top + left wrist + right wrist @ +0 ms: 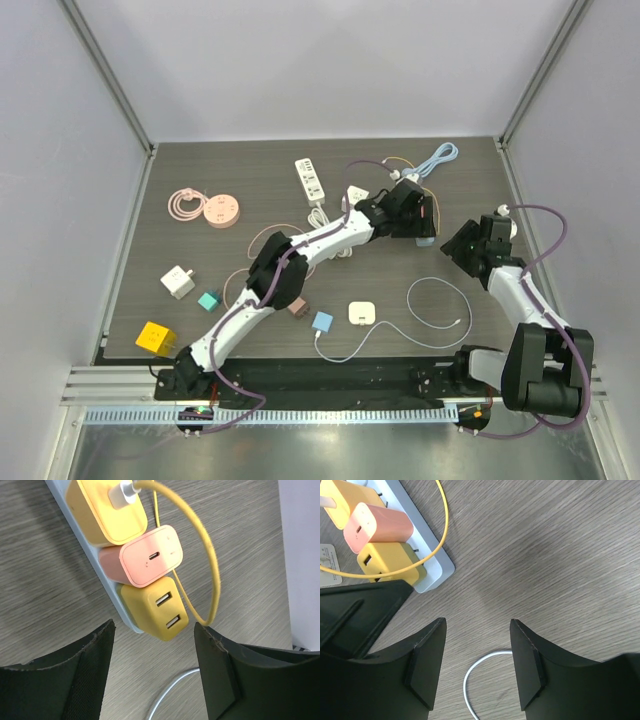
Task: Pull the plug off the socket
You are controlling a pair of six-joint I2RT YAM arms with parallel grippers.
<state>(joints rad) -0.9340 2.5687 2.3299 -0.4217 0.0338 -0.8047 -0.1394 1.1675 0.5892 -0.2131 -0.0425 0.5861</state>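
Observation:
My left gripper grabs the yellow two-port plug across the opposite sides clear of the pink plug (150, 560) next, to pull it off the socket.
A pale power strip, the socket (126, 621), lies slantwise and carries a yellow plug with a yellow cable (107, 510), a pink plug (150, 560) and a yellow two-port plug (155, 607) at its end. My left gripper (153, 647) is open, its fingers standing apart just short of the two-port plug and touching nothing. My right gripper (477, 630) is open over bare table and a white cable loop (470, 675), to the right of the strip's end (437, 567). In the top view both grippers (415, 222) (462, 245) meet at the back right, and the strip (426, 240) is mostly hidden.
A white power strip (312, 180) and a coiled blue cable (437, 158) lie at the back. A pink round socket (220, 211) is at the back left. Loose adapters sit nearer: white (178, 281), teal (209, 299), yellow (155, 338), blue (322, 322) with a cable (361, 313), white.

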